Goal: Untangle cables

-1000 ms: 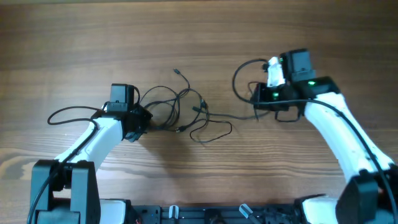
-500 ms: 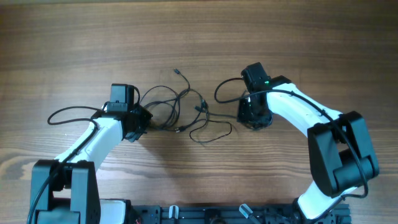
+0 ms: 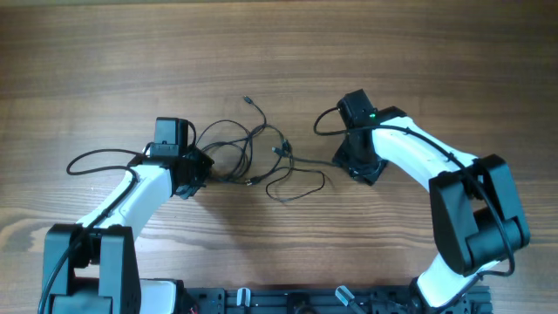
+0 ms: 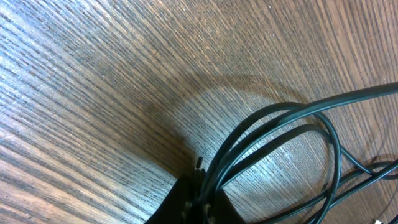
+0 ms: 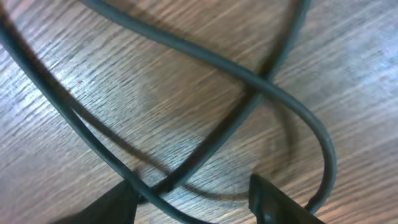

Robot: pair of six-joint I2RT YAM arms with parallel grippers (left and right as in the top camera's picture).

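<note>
My right gripper will next grab the cord (image 3: 332, 163) by its part away from the looped heap of cables, then pull it out to untangle it.
The cables (image 3: 251, 150) lie as thin black loops at the table's middle, with one plug end (image 3: 248, 101) pointing away. My left gripper (image 3: 201, 169) sits at the left edge of the bunch. In the left wrist view this gripper (image 4: 202, 190) is shut on looped cable strands (image 4: 280, 134). One cord (image 3: 314, 161) runs right to my right gripper (image 3: 357, 166). In the right wrist view that gripper (image 5: 196, 199) is open, its fingers (image 5: 273, 202) low over the wood. Black cords (image 5: 205, 146) cross on the table between them, ungripped.
A thicker black arm wire (image 3: 96, 160) loops out left of the left arm. Another arm wire (image 3: 324, 122) arcs beside the right wrist. The robot base rail (image 3: 288, 301) lines the near table edge. Bare wood table (image 3: 279, 52) stretches behind the cables.
The right arm has come down at the cord's right end, and its jaws have gone from shut to open. The left arm has not moved.
</note>
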